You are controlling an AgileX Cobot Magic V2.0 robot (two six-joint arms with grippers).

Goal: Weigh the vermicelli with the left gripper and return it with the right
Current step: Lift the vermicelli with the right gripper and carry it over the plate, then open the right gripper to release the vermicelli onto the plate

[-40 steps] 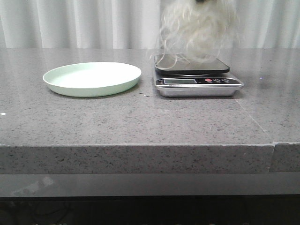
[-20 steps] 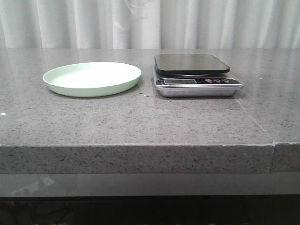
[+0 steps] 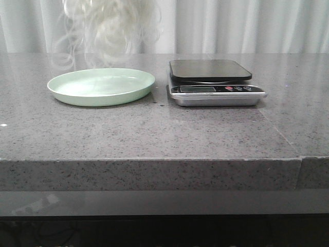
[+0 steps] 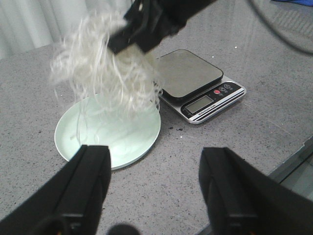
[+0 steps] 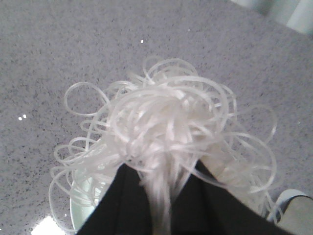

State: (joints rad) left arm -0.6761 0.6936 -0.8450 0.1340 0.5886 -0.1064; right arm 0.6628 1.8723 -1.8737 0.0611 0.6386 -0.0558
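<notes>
I should keep holding the vermicelli with my right gripper, because the vermicelli's bulk point(image 3: 110, 31) hangs above the pale green plate in the front view. I should lower my right gripper about 8 cm first, then open it to release the vermicelli onto the plate.
The vermicelli point(image 3: 105, 25), a fluffy bunch of thin curly white strands, hangs in the air above the pale green plate point(image 3: 67, 87). My right gripper point(image 4: 142, 36) is shut on its top and holds it over the plate point(image 4: 137, 142); the strands point(image 4: 105, 73) dangle down to the plate. In the right wrist view the noodles point(image 5: 166, 132) fill the space between my black fingers point(image 5: 122, 205). My left gripper point(image 4: 156, 191) is open and empty, out of the front view. The scale point(image 3: 216, 82) stands bare to the plate's right.
The kitchen scale point(image 4: 200, 83) has a dark platform, a display and red buttons. The grey stone table point(image 3: 154, 134) has a front edge close to the camera. White curtains hang behind.
The vermicelli was above the scale one second ago, out of view half a second ago, and now hangs over the plate on the left.
</notes>
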